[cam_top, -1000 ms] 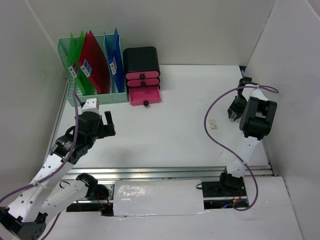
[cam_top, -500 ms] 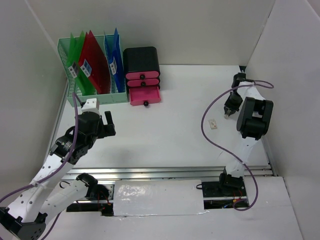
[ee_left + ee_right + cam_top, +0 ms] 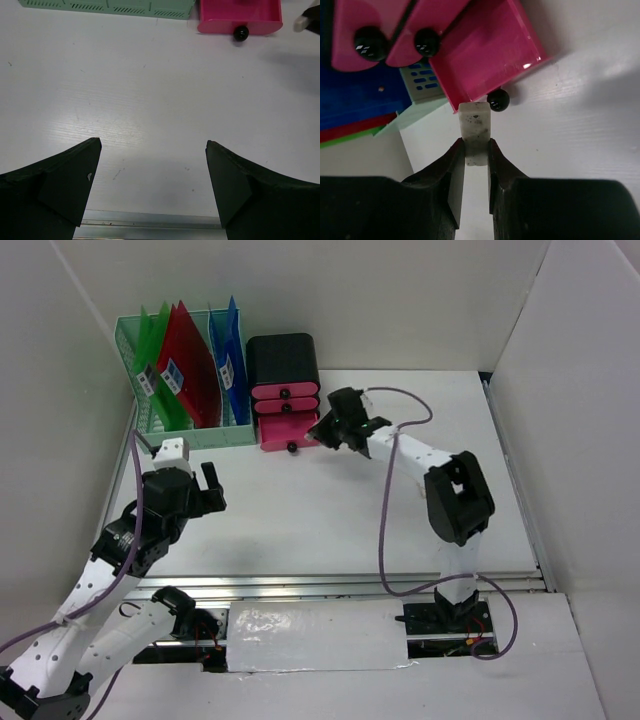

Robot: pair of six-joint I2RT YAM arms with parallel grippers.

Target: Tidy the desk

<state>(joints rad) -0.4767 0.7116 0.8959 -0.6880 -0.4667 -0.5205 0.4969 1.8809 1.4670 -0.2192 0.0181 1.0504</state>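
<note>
I should keep the block in my right gripper and move it about 6 cm outward and about 6 cm to the left first, until its tip reaches the open inside of the drawer. It's too early to let go: opened now, the gripper would drop the block on the drawer's rim or the desk.
The desk (image 3: 330, 510) is a white tabletop with white panels on three sides. My right gripper (image 3: 326, 430) (image 3: 476, 145) is shut on a small white speckled block (image 3: 475, 127). It holds the block just in front of the open bottom pink drawer (image 3: 490, 55) (image 3: 290, 432), near the drawer's black knob (image 3: 498, 99). The drawer looks empty inside. My left gripper (image 3: 208, 487) (image 3: 154, 145) is open and empty, high over the bare desk at the left front. The left wrist view also shows the open drawer (image 3: 239, 15) and the block's tip (image 3: 300, 23).
The black drawer box (image 3: 284, 360) has two upper pink drawers shut. The mint-green file rack (image 3: 190, 432) with green, red and blue folders stands to its left. A silver rail (image 3: 340, 586) runs along the desk's front edge. The right arm's purple cable (image 3: 385, 510) hangs over mid-desk.
My right arm swung from the right side across to the pink drawer. The small white block that lay on the desk at the right is still there, now mostly hidden by the right arm, and is not the one in the right gripper. The left arm barely shifted.
</note>
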